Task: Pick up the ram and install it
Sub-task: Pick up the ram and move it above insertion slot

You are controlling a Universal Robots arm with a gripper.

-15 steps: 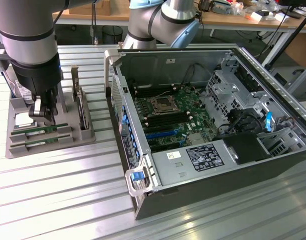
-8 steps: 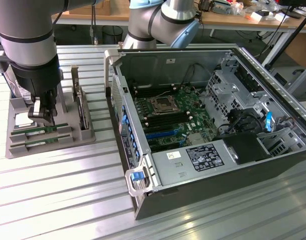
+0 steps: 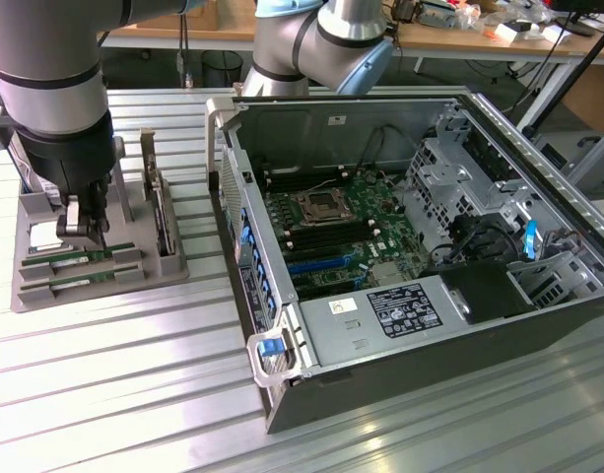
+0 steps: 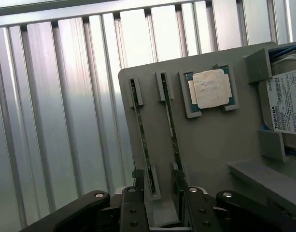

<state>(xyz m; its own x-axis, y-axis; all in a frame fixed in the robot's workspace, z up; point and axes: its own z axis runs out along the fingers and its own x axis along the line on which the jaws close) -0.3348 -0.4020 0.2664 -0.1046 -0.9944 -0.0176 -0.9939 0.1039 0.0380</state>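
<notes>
Next, my gripper grabs the ram by the middle of its top edge (image 3: 82,279), because grey holder posts hold the ram at both ends.
Two ram sticks, thin and green, stand on edge in parallel slots of a grey holder tray (image 3: 134,271). In the exterior view they show as one ram stick (image 3: 80,258) and a second stick (image 3: 80,275) just under my gripper (image 3: 84,233). The wrist view sees them edge-on: the first ram stick (image 4: 141,130) runs in between my fingers and the second stick (image 4: 171,125) runs toward one fingertip (image 4: 180,180). My gripper (image 4: 158,193) is open and low over the tray, holding nothing.
The tray also carries a square silver processor chip (image 4: 210,89) and a hard drive (image 4: 285,106) with a white label. An open computer case (image 3: 282,350) lies to the exterior view's right, with its motherboard (image 3: 331,222) and memory slots exposed. Ribbed metal tabletop (image 3: 114,394) surrounds both.
</notes>
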